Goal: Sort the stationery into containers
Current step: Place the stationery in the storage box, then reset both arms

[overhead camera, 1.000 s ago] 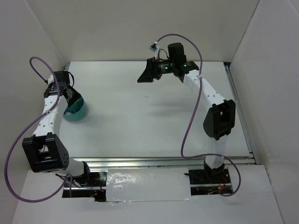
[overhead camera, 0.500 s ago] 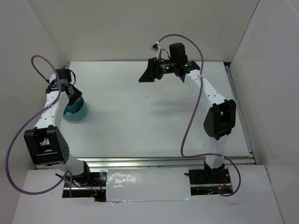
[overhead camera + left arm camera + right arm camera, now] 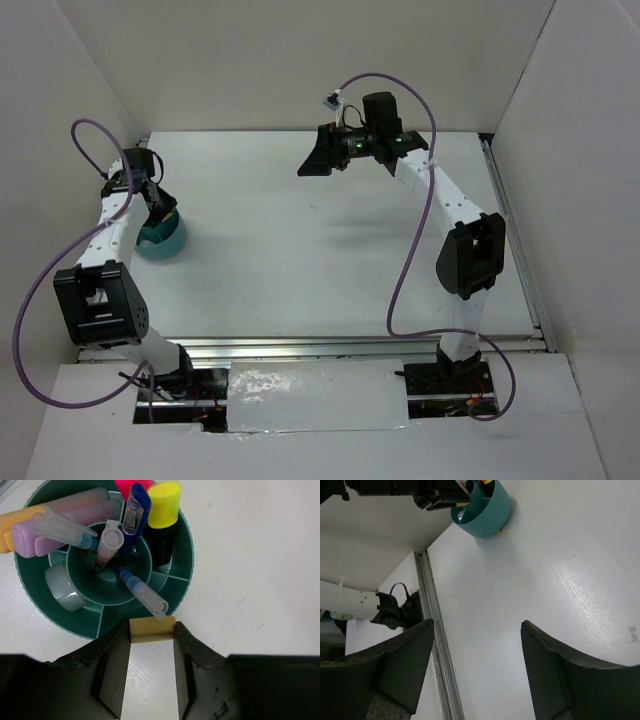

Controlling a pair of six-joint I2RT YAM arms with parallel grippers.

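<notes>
My left gripper needs to release the tan eraser block now, because the block hangs over the cup's opening and would land in the teal cup.
A round teal cup with inner compartments stands at the table's left side. It holds a blue pen, a red pen, another pen, pink and orange markers, a black-yellow marker and a clear tape ring. My left gripper is shut on the tan eraser block and holds it just over the cup's near rim. My right gripper is open and empty, high over the far middle of the table. The cup also shows far off in the right wrist view.
White walls close in the table on the left, back and right. A metal rail runs along the table edge. The left arm stands beside the cup.
The left arm's wrist has shifted slightly right and up over the cup. The right arm has barely moved.
</notes>
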